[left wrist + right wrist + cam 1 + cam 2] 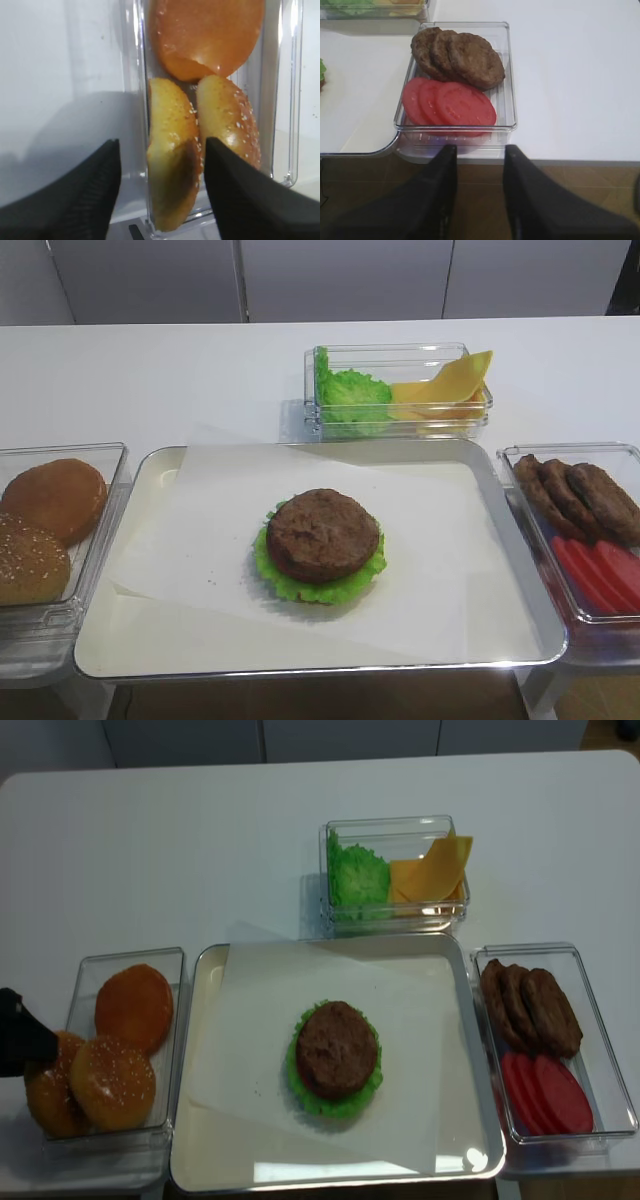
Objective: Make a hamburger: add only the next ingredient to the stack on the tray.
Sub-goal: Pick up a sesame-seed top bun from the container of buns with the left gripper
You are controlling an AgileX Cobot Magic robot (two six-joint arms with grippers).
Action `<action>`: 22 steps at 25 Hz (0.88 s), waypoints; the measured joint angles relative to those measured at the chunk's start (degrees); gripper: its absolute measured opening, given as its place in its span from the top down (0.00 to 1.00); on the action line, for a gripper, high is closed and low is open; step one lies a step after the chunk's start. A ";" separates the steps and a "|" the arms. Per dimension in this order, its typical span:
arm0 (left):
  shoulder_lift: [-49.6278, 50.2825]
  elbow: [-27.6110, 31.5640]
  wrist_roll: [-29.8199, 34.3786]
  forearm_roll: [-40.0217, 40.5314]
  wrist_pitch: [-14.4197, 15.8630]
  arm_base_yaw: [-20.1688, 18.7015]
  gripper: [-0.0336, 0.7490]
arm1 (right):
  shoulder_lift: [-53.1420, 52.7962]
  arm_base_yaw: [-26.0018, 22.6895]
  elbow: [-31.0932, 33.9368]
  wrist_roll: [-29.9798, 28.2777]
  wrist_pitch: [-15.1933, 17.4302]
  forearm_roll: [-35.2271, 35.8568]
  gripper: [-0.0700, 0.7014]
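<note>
My left gripper picks up the sesame-seeded bun top by its upturned edge [54,1076] next. The box's side and a second bun [114,1083] crowd both sides of the bun top.
The stack [322,540] of brown patty over green lettuce sits mid-tray [110,640] on white paper, also visible from the second high view [335,1055]. In the clear box on the left, one sesame-seeded bun top [172,165] stands on edge against the wall, and a second one [230,117] lies beside it. My left gripper [161,141] is open, its fingers either side of the on-edge bun and the box wall, the left finger clear of it. My right gripper [479,150] is open and empty, out past the table's front edge, in front of the patty box.
A smooth seedless bun [205,35] fills the far end of the left box [85,965]. The right box [507,75] holds loose patties [462,57] and tomato slices [452,102]. A box of lettuce and cheese [400,390] stands behind the tray.
</note>
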 joint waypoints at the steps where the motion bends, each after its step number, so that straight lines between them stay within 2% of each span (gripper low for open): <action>1: 0.00 0.00 0.00 -0.05 -0.10 0.00 0.45 | 0.00 0.00 0.00 0.00 0.00 0.00 0.58; 10: 0.00 2.19 0.71 -0.37 -0.23 0.00 0.47 | 0.00 0.00 0.00 0.00 0.00 0.00 0.58; 19: 0.00 2.19 0.80 -1.57 -0.23 0.00 0.69 | 0.00 0.00 0.00 0.00 0.00 0.00 0.58; 22: 0.00 1.07 0.80 -1.45 -0.11 0.00 0.71 | 0.00 0.00 0.00 0.00 0.00 0.00 0.58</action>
